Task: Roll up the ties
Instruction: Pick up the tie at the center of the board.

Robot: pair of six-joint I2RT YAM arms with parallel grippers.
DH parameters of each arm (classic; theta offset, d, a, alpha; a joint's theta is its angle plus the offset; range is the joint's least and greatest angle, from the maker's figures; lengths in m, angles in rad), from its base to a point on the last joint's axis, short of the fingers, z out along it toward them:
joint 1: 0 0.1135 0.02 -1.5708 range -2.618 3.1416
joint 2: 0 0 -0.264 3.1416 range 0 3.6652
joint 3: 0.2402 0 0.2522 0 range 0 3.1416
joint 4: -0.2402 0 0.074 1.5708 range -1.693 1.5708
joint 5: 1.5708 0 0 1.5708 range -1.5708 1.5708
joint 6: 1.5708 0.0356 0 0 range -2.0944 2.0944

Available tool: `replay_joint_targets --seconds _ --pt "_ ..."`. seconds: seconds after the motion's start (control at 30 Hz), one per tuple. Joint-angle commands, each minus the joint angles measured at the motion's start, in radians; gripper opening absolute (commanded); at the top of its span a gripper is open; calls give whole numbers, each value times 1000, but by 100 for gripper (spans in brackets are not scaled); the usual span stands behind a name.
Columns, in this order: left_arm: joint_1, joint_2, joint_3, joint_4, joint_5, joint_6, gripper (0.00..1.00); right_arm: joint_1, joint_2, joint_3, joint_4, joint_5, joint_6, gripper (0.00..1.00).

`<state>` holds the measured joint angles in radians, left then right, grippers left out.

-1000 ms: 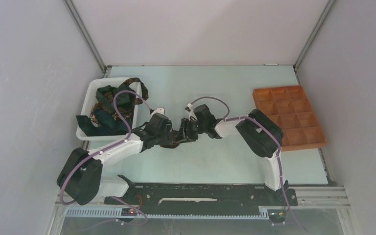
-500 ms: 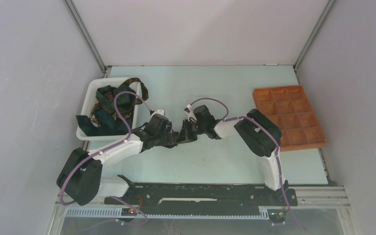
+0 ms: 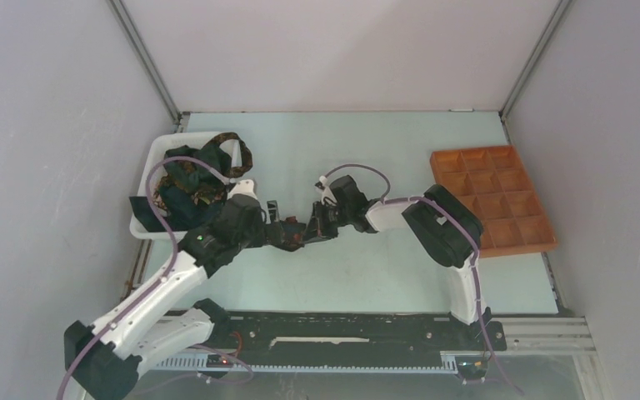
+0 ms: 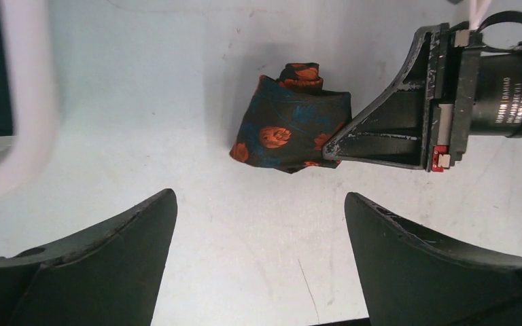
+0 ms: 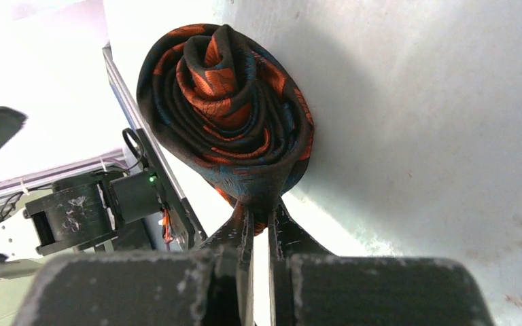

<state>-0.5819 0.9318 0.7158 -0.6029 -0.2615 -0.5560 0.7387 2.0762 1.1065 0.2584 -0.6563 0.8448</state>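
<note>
I am pinching the roll's outer edge (image 4: 329,149) with the fingers of my right gripper, and the rolled tie (image 4: 292,125) would come up coiled if I lifted my right gripper now.
A rolled tie (image 4: 292,125), dark with orange flowers, is held above the table by the right gripper. My right gripper (image 5: 259,212) is shut on the roll's outer edge, and the coil (image 5: 224,102) shows end-on just past its fingertips. My left gripper (image 4: 258,204) stands open a short way back from the roll, with only bare table between its fingers (image 4: 109,265). In the top view the roll (image 3: 297,240) is mostly in sight between the left gripper (image 3: 279,232) and the right gripper (image 3: 310,232). Several more ties (image 3: 187,179) lie tangled in the white bin.
The white bin (image 3: 143,229) stands at the left, close behind my left arm, and its rim (image 4: 27,102) shows in the left wrist view. An orange-brown compartment tray (image 3: 492,200) sits at the right edge of the table.
My left gripper has opened wide and drawn back from the roll, its arm's elbow swinging down and left. The right gripper has shut on the rolled tie.
</note>
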Motion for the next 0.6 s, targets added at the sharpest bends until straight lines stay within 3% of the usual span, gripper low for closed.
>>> replay_joint_targets --seconds 0.0,0.3,0.57 --pt "5 -110 74 -137 -70 26 100 -22 -99 36 -64 10 -43 0" --pt "5 -270 127 -266 -85 42 100 -69 -188 40 -152 17 -85 0" --pt "5 -404 75 -242 -142 26 100 -185 -287 40 -278 38 -152 0"
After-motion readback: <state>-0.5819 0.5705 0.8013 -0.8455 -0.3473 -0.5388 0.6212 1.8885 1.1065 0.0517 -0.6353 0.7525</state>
